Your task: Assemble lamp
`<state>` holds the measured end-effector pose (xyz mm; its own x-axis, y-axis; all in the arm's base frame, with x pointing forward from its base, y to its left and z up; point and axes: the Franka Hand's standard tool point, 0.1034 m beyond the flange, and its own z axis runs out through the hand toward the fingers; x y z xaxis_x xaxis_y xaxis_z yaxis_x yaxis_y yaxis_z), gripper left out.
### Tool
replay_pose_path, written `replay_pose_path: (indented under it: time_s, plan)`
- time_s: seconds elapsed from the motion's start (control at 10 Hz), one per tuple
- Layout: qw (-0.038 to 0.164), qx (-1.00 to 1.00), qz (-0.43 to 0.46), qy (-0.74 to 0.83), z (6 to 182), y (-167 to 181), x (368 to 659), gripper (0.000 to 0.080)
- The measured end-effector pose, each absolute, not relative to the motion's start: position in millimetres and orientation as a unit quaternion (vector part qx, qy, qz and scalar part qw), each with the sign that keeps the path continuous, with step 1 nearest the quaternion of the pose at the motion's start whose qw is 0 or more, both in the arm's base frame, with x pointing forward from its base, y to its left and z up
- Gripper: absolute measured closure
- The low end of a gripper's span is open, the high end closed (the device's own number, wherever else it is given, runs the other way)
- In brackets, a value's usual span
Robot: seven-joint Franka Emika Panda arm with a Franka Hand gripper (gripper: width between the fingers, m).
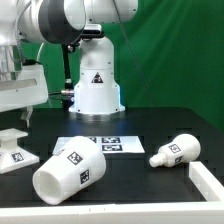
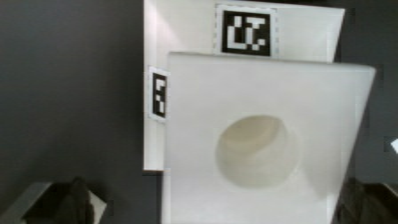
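I need to set the lamp base at the white bar's corner, so I will grab the base by its socketed top block [image 1: 11,135] [image 2: 263,142] with my gripper next.
The blocky white lamp base [image 1: 12,150] stands at the exterior view's left edge. In the wrist view the base [image 2: 267,110] fills the frame, with a round socket hole in its top and tags on its upper step and side. My gripper [image 1: 22,120] hangs just above the base, open. In the wrist view my gripper [image 2: 222,205] has its dark fingertips [image 2: 63,200] wide apart on either side of the base, holding nothing. The tapered shade [image 1: 70,168] lies on its side at the front. The round-headed bulb [image 1: 178,152] lies on its side at the right.
The marker board [image 1: 100,143] lies flat in the middle behind the shade. The white robot pedestal [image 1: 95,88] stands at the back. A white rail [image 1: 208,185] runs along the front right corner of the black table.
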<state>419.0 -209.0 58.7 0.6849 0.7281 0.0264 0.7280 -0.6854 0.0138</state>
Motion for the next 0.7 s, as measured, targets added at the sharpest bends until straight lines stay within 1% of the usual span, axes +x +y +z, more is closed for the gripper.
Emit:
replay_pose_path:
  time_s: [0.2,0.4,0.7]
  plan:
    - [0.013,0.917,0.021,0.397,59.9,-210.2,419.9,0.0100]
    - [0.014,0.918,0.021,0.396,60.3,-216.0,417.5,0.0100]
    - [0.014,0.918,0.021,0.395,60.3,-215.8,417.7,0.0100]
